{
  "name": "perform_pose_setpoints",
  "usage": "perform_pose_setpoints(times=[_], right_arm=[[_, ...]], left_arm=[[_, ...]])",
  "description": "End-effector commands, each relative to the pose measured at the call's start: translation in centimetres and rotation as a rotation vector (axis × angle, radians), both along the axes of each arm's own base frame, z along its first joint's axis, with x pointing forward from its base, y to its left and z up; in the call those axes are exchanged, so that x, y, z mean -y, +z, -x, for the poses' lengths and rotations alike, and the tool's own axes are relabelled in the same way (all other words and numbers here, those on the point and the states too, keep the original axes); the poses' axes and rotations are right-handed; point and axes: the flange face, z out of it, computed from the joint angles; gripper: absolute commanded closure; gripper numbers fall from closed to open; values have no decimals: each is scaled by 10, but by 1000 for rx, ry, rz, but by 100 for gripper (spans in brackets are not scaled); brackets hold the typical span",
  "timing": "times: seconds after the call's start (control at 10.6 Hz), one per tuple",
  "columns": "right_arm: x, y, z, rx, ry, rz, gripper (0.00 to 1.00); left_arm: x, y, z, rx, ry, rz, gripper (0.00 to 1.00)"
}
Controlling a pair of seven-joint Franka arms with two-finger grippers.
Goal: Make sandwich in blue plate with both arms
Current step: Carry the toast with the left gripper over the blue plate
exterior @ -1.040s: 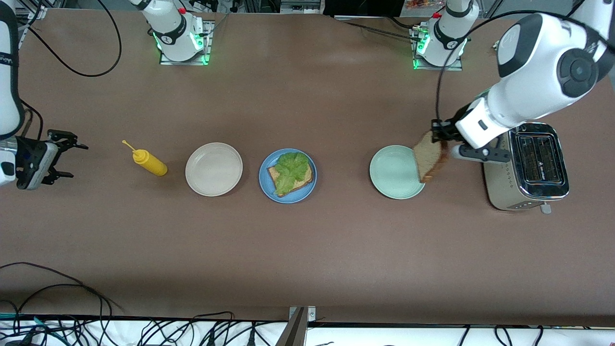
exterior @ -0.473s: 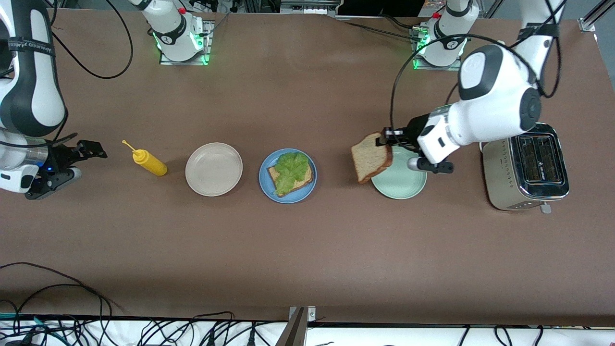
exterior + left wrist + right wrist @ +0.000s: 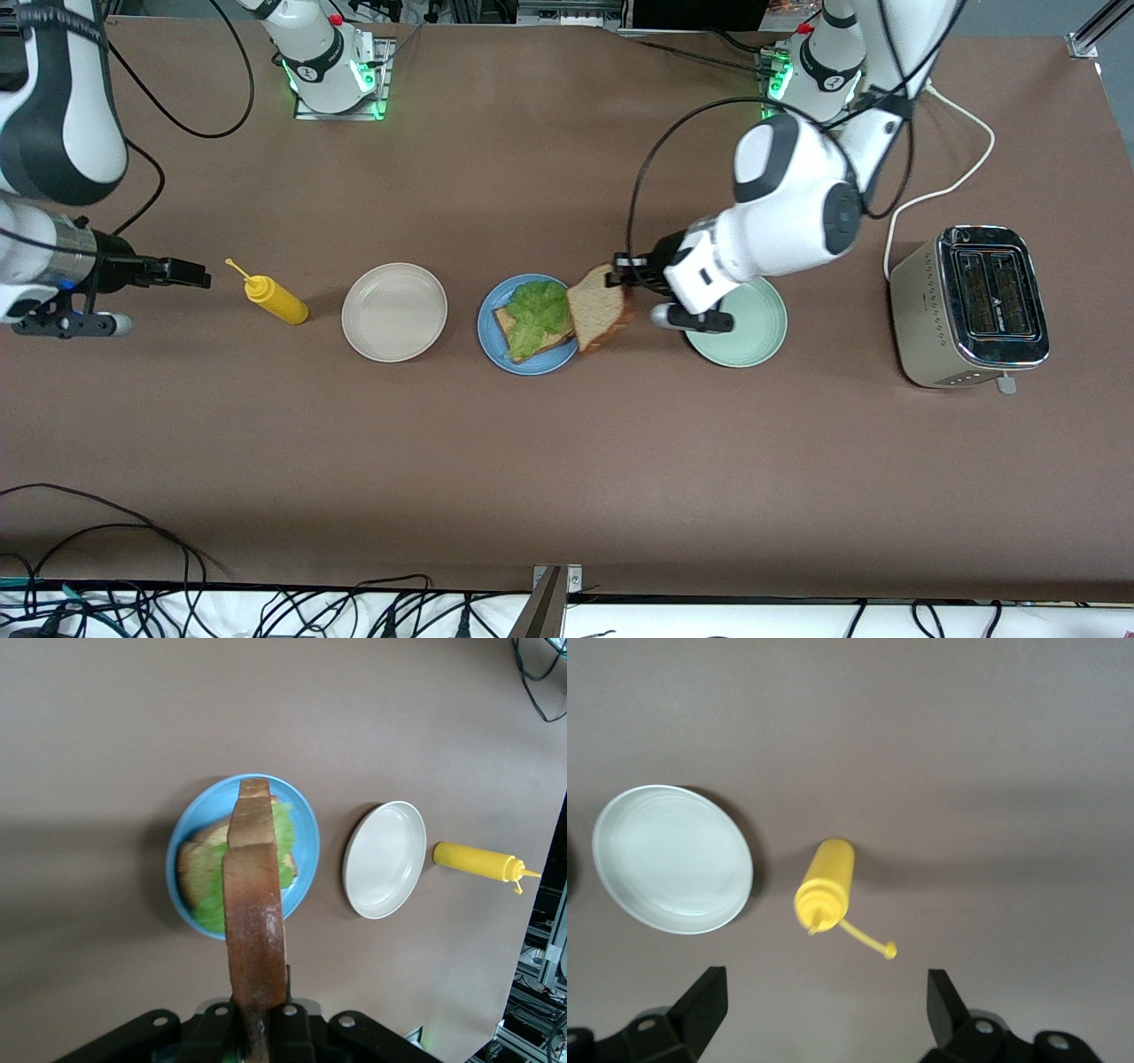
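Observation:
I should lower the bread slice in my left gripper about 14 cm and move it about 12 cm across, toward the lettuce, before I open to let go, since the slice hangs beside the lettuce, over the plate's rim.
The blue plate [image 3: 493, 347] holds one brown bread slice [image 3: 559, 340] with a ruffled green lettuce leaf [image 3: 537, 308] on top. My left gripper [image 3: 623, 282] is shut on a second bread slice [image 3: 598, 307]. It holds the slice on edge over the rim of the blue plate at the side toward the left arm's end. In the left wrist view the held slice [image 3: 255, 904] hangs from the gripper [image 3: 257, 1020] above the blue plate [image 3: 306, 819] and lettuce [image 3: 285, 842]. My right gripper [image 3: 199, 276] is open and empty, close to the yellow bottle.
A yellow squeeze bottle [image 3: 276, 300] lies beside a beige-white plate [image 3: 394, 312]; both show in the right wrist view, bottle [image 3: 827, 877] and plate [image 3: 671, 858]. A mint-green plate [image 3: 755, 335] sits under the left arm. A toaster [image 3: 970, 306] stands at the left arm's end.
My left arm carried the bread slice from over the mint-green plate to the blue plate's rim. My right gripper moved toward the yellow bottle.

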Motion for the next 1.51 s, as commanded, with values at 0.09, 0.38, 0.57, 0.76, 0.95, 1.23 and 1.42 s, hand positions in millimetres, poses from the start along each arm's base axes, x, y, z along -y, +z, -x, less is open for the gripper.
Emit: perform_pose_setpoints(times=[0.09, 0.38, 0.57, 0.76, 0.95, 1.23, 1.42], right_arm=[[-3, 107, 52, 83, -72, 21, 0], [-6, 140, 60, 99, -77, 21, 0], [-7, 139, 59, 104, -98, 26, 0], [0, 141, 47, 176, -109, 48, 0], [0, 141, 46, 183, -71, 70, 0], [-2, 141, 47, 175, -60, 83, 0], [0, 150, 47, 189, -47, 72, 0]], left_arm=[[57, -22, -12, -1, 45, 78, 100], [100, -51, -6, 7, 95, 92, 100], [120, -69, 2, 8, 133, 100, 100], [137, -92, 15, 13, 128, 85, 100], [139, -105, 19, 19, 116, 70, 100], [134, -114, 18, 2, 130, 62, 100], [124, -122, 16, 1, 129, 41, 100]])
